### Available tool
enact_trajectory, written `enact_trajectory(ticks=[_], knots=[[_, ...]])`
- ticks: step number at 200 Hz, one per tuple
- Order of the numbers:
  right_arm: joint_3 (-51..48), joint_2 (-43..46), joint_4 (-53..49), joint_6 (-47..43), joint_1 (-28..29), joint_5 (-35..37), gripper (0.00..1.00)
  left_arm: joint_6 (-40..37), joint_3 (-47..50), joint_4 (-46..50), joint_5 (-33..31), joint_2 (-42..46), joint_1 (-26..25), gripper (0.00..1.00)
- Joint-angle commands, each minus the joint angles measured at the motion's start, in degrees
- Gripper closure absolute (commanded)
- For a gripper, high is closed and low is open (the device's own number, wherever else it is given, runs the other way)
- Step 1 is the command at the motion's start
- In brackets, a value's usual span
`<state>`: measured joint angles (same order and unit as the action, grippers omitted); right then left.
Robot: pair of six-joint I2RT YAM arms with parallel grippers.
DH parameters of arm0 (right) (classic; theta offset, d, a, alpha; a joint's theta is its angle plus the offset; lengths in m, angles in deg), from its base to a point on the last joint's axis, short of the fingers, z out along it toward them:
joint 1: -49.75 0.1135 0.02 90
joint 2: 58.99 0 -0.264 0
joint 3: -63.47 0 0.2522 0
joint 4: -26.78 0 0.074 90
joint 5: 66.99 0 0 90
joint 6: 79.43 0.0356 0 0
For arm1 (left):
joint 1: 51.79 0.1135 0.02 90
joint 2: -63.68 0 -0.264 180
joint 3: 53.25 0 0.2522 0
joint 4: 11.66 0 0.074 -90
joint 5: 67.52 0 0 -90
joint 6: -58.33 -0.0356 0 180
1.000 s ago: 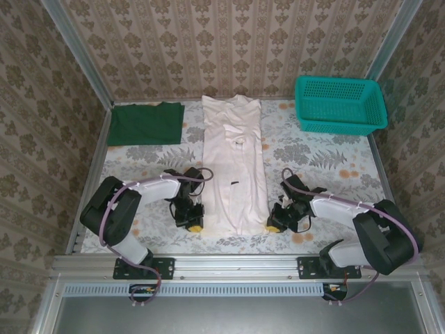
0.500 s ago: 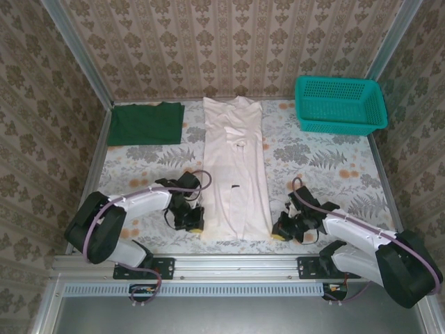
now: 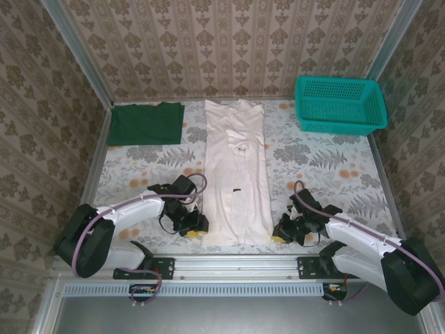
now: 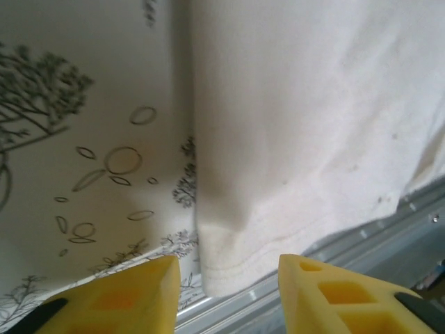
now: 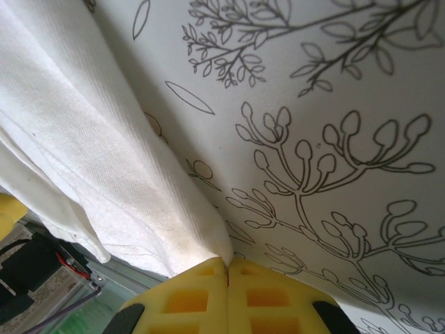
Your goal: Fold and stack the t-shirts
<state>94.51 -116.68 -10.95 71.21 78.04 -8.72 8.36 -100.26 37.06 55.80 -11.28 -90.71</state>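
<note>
The hem of the t-shirt should fold evenly over it, so the left gripper needs to grab the off-white t-shirt (image 3: 236, 174) next by the free near hem corner (image 3: 205, 241), matching the right gripper.
The off-white t-shirt (image 3: 236, 174) lies as a long narrow strip down the middle of the table, a small dark tag mark on it. Its near hem reaches the table's front edge. My left gripper (image 3: 197, 226) is at the hem's left corner, open, with that corner (image 4: 222, 268) between the yellow fingers (image 4: 139, 296) and untouched. My right gripper (image 3: 278, 235) is at the hem's right corner, its fingers (image 5: 201, 292) pressed together on the tip of the cloth (image 5: 90, 160). The dark green t-shirt (image 3: 146, 123) lies folded flat at the back left.
A teal mesh basket (image 3: 338, 104) stands at the back right. The metal rail (image 3: 236, 263) of the front edge runs just under the hem and both grippers. Patterned walls close in the left, back and right sides.
Both grippers have moved toward the front edge. The off-white shirt's near hem has slid nearer with them.
</note>
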Motion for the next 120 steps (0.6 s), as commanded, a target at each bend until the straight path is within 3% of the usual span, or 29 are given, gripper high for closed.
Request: enact_trajectory(ticks=[1, 77, 120], knots=[[0.5, -1.0, 0.8, 2.3, 0.5, 0.0, 1.0, 0.1, 0.7, -1.2, 3.2, 0.9, 0.2, 0.51], [1.2, -1.8, 0.7, 2.1, 0.6, 0.3, 1.0, 1.9, 5.5, -3.9, 4.8, -1.5, -3.1, 0.61], [2.3, -2.5, 0.5, 1.4, 0.8, 0.6, 1.0, 3.1, 3.0, -7.0, 5.4, -4.9, -3.6, 0.68]])
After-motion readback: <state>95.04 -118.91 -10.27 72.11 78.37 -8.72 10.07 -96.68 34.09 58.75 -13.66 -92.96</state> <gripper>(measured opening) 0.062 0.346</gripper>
